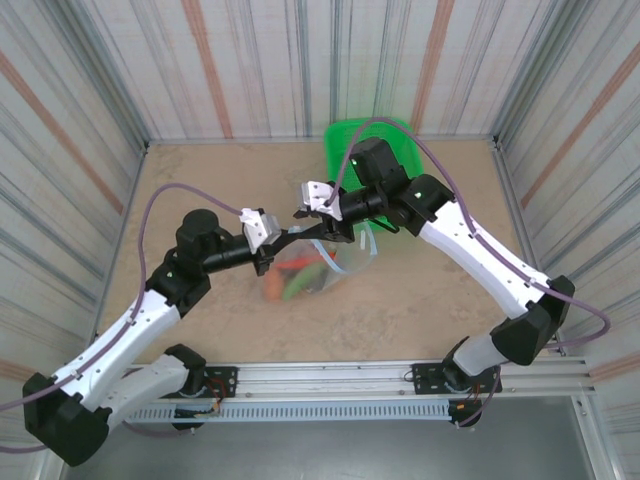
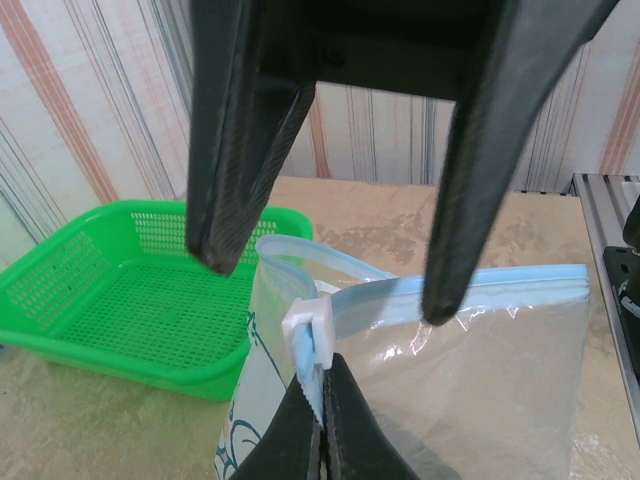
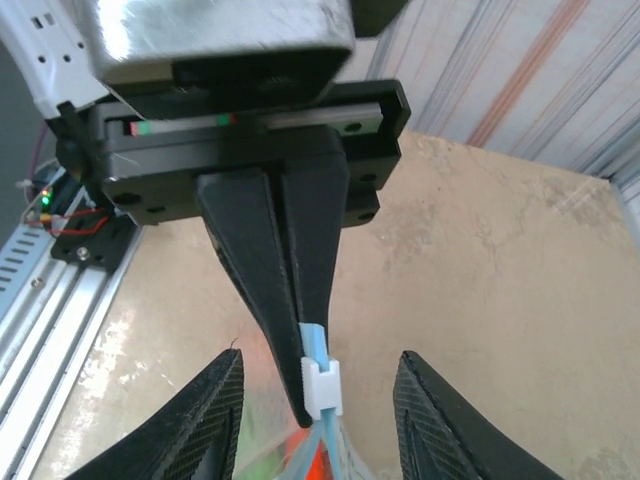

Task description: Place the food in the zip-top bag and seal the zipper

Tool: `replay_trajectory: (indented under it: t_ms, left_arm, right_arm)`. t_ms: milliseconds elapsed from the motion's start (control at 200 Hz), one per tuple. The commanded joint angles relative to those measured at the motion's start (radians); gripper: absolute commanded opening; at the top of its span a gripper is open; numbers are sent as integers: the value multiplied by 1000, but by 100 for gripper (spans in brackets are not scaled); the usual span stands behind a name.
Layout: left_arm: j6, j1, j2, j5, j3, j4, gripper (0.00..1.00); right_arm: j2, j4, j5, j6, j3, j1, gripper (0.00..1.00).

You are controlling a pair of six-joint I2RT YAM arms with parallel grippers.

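I will next squeeze the white slider (image 3: 322, 388) on its two sides with my right gripper, so that it can slide along the zipper and seal the bag.
The zip-top bag (image 1: 335, 262) stands on the table with the food (image 1: 290, 280) inside, orange, green and red pieces. My left gripper (image 2: 320, 375) is shut on the end of the zipper (image 2: 480, 285), just below its white slider (image 2: 318, 330). My right gripper (image 3: 320, 358) stands open, one finger on each side of the slider (image 3: 322, 388), touching nothing. In the right wrist view the left gripper (image 3: 310, 340) pinches the blue strip from above. In the top view the left gripper (image 1: 292, 236) and right gripper (image 1: 318, 222) meet over the bag's top corner.
A green mesh basket (image 1: 345, 140) stands at the back of the table against the striped wall, close behind the right arm; it also lies left of the bag in the left wrist view (image 2: 120, 300). A metal rail (image 1: 400, 380) runs along the near edge.
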Motion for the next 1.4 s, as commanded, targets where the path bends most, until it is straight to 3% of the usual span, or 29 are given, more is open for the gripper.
replay_trajectory:
  t_ms: [0,160,311,376,461,626,716,887,1398]
  left_arm:
    - [25,-5,-25,3,-11,30,0]
    - [32,-5,-30,-6,-13,30,0]
    - [33,-7,-31,-15,-16,30,0]
    - [35,-6,-30,-22,-15,28,0]
    - [36,-6,-29,-23,-14,28,0]
    - [33,-6,-23,-20,-13,30,0]
    - [33,-6,-24,-17,-11,30,0]
    - [41,-9,-27,-25,-13,22,0]
    - [-1,11,-113,-156,-59,104,0]
  right_arm:
    - [37,-37,-4,27,29,5,40]
    - [63,-72,-6,21,44,3,30]
    - [63,-78,-20,16,49,1,10]
    - [57,-77,-27,18,49,-1,10]
    - [44,-69,-29,29,43,-1,20]
    - [38,-58,-36,41,43,-2,22]
    - [48,-60,-41,46,50,-2,18]
    - [56,-67,-45,44,57,-3,0]
    - [-21,-12,103,80,-58,-31,0]
